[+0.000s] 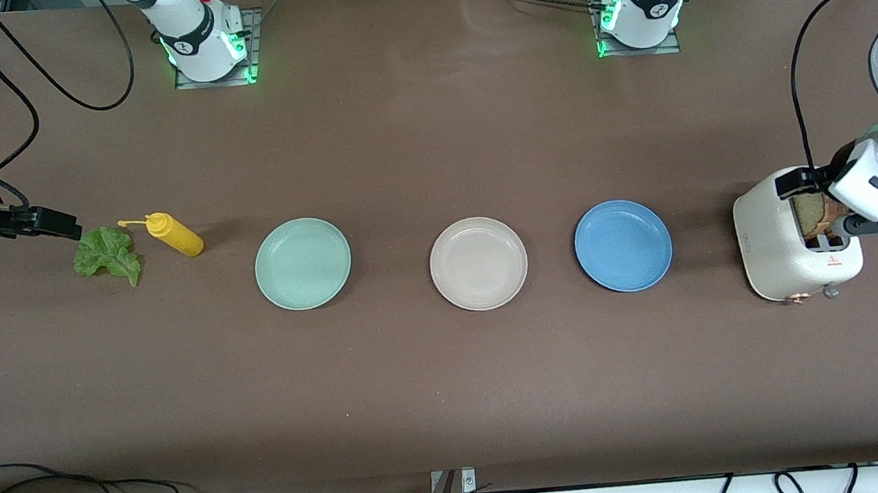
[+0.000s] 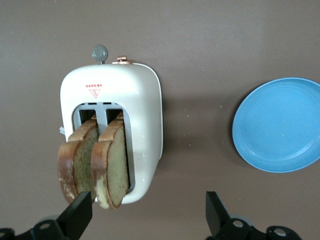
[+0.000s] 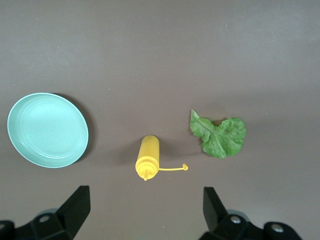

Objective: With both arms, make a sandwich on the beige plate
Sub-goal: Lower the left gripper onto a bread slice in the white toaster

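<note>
My left gripper is to grab the bread slice nearer the blue plate next, by its exposed top crust [image 1: 808, 212], because the toaster slot closes around the slice's lower part.
The beige plate [image 1: 478, 263] lies mid-table with nothing on it. Two brown-crusted bread slices [image 2: 107, 162] stand upright in the slots of a white toaster [image 1: 794, 248] at the left arm's end. My left gripper [image 2: 148, 215] hangs open over the toaster [image 2: 142, 115], holding nothing, and in the front view the left gripper [image 1: 803, 195] shows just above the bread [image 1: 810, 212]. A ruffled lettuce leaf [image 1: 108, 254] lies flat at the right arm's end. My right gripper [image 1: 62, 224] hovers open and holds nothing, over the table beside the leaf [image 3: 220, 136].
A yellow squeeze bottle [image 1: 176, 234] stands upright between the lettuce and a mint-green plate [image 1: 303, 263]. A blue plate [image 1: 622, 245] sits between the beige plate and the toaster. Cables trail along the table's edge nearest the front camera.
</note>
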{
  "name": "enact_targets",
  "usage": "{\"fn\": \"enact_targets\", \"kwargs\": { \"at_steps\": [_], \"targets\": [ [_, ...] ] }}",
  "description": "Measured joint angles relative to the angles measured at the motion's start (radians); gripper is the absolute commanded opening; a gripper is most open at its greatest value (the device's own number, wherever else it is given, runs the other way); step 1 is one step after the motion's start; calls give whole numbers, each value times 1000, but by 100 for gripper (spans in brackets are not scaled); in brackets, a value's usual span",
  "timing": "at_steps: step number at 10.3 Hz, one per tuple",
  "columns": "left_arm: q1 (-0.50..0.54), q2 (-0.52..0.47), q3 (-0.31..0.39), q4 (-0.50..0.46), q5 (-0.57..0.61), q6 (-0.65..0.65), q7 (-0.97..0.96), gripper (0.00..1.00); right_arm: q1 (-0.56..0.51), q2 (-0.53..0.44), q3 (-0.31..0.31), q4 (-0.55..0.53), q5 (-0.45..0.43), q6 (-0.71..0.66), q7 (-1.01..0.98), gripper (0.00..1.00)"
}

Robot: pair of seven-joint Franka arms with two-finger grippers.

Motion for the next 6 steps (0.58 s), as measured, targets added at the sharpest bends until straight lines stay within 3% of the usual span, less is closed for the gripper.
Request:
{"fn": "enact_targets", "kwargs": {
  "at_steps": [6],
  "targets": [
    [63,55,0,-95,9,144,44,100,0,1,0,0,0,-1,0,100]
  ]
}}
